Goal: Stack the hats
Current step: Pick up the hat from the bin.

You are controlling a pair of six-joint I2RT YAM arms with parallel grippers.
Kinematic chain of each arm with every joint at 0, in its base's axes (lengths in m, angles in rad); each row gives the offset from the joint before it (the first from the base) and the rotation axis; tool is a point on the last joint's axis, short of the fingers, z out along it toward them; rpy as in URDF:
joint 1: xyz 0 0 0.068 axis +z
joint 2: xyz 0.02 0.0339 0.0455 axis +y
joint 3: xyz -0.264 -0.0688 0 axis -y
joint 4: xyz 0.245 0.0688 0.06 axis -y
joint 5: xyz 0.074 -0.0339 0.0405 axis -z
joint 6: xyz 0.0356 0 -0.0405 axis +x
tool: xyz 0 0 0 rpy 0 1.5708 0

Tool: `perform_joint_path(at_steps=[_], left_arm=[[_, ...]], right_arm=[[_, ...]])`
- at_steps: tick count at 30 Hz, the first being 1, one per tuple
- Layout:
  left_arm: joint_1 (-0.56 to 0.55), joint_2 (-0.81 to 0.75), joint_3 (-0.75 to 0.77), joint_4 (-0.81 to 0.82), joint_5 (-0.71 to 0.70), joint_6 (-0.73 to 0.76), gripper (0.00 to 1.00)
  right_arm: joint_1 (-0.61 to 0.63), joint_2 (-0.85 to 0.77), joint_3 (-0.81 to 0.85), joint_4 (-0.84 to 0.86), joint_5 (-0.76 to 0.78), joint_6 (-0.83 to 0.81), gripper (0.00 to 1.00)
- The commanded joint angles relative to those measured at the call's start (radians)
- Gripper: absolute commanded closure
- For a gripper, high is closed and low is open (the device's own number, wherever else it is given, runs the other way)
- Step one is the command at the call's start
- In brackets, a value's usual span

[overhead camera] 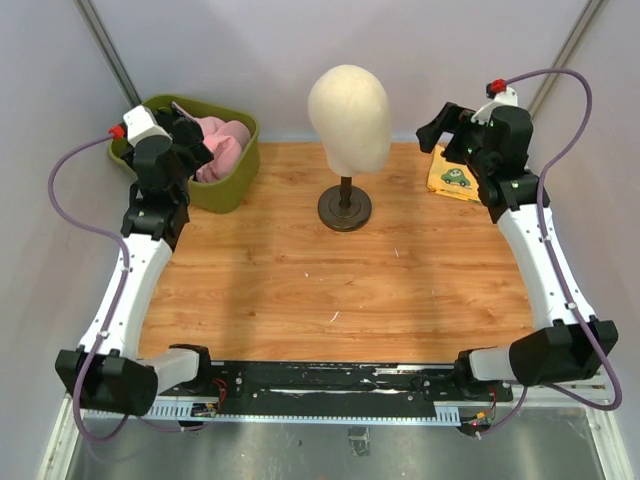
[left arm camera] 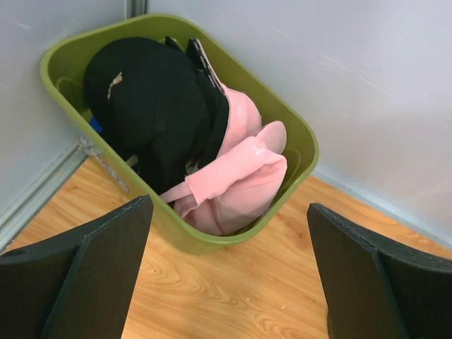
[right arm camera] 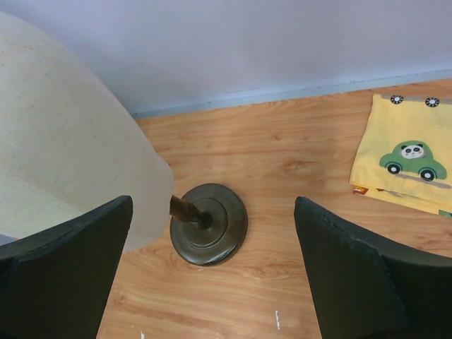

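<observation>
Next, my left gripper grabs the pink hat by its exposed folded edge [overhead camera: 223, 154] [left arm camera: 232, 169], which leaves the hat's other side free for my right gripper to stack it.
The hats lie piled in an olive-green bin [left arm camera: 296, 134] at the table's far left corner. A black hat [left arm camera: 152, 106] rests on top toward the back, and a pink hat [left arm camera: 236, 183] is crumpled at the near end. A sliver of blue [left arm camera: 95, 126] shows beneath the black one. From above, only the pink hat [overhead camera: 222, 145] shows clearly. My left gripper [overhead camera: 190, 135] hovers open over the bin's near end [left arm camera: 229, 205] and holds nothing. My right gripper [overhead camera: 437, 130] hangs open and empty at the far right, looking down toward the stand [right arm camera: 213, 201].
A cream mannequin head [overhead camera: 348, 112] on a dark round stand [overhead camera: 345, 208] occupies the far middle of the wooden table; it fills the left of the right wrist view [right arm camera: 63, 155]. A yellow cloth with a green car print [overhead camera: 455, 175] lies at the far right. Walls close in on three sides.
</observation>
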Motion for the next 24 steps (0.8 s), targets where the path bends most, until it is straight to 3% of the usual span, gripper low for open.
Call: perform_joint_path(at_steps=[1,5,9,18,24], left_arm=[[0.006,0.097,0.081,-0.089,0.035,-0.038,0.05],[0.016,0.193,0.105,-0.120,0.062,-0.064,0.05],[0.032,0.280,0.124,-0.115,0.103,-0.109,0.05],[0.087,0.422,0.257,-0.123,0.148,-0.114,0.04],[0.108,0.451,0.263,-0.112,0.169,-0.131,0.02]], right_arm=[[0.012,0.060,0.110,-0.110,-0.016,-0.007,0.02],[0.095,0.146,0.241,-0.336,0.293,-0.121,0.02],[0.130,0.158,0.246,-0.374,0.509,-0.096,0.02],[0.150,0.083,0.113,-0.266,0.535,-0.135,0.02],[0.185,0.069,0.078,-0.248,0.559,-0.146,0.02]])
